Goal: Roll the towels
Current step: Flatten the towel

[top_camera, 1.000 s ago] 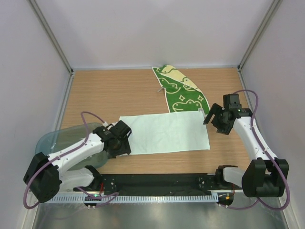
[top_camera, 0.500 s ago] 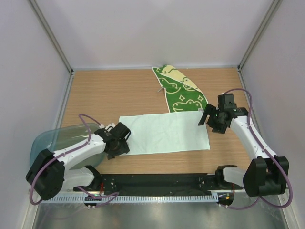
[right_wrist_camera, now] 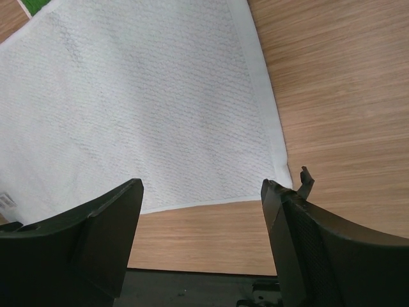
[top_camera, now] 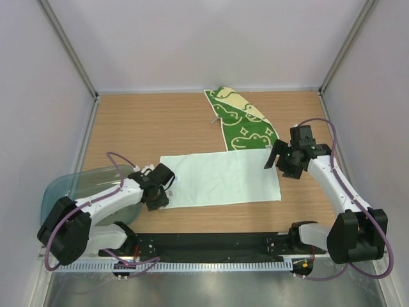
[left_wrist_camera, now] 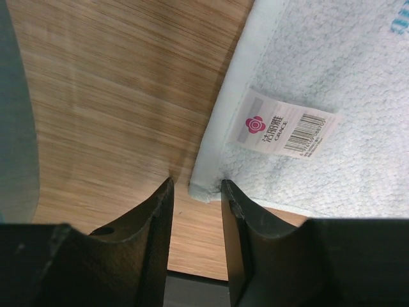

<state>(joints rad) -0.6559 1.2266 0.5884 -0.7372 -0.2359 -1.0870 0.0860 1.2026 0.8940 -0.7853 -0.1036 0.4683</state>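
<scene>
My right gripper should fold the towel's near edge evenly, so it should reach for and grab the pale mint-blue towel's free near corner (top_camera: 278, 199) (right_wrist_camera: 284, 181), to match my left gripper's corner.
The pale mint-blue towel (top_camera: 223, 178) lies flat in the middle of the table. In the left wrist view its near left corner (left_wrist_camera: 206, 190) sits at the tips of my left gripper (left_wrist_camera: 197, 185). That corner touches the right finger (left_wrist_camera: 239, 211), and bare wood shows in the gap to the other finger. My left gripper (top_camera: 164, 195) is low at that corner, its jaws narrow but apart. My right gripper (top_camera: 279, 163) hangs wide open over the towel's right edge (right_wrist_camera: 262, 96), with nothing between its fingers. The green patterned towel (top_camera: 241, 121) lies partly folded over at the back.
A translucent teal-grey bin (top_camera: 64, 188) stands at the left, close behind the left arm, and its wall (left_wrist_camera: 9, 128) shows in the left wrist view. A white barcode label (left_wrist_camera: 281, 125) is sewn near the towel's corner. A black rail (top_camera: 211, 243) runs along the table's near edge.
My left gripper has slid down to the towel's near left corner and its jaws have narrowed. The right gripper has shifted slightly left over the towel's right edge.
</scene>
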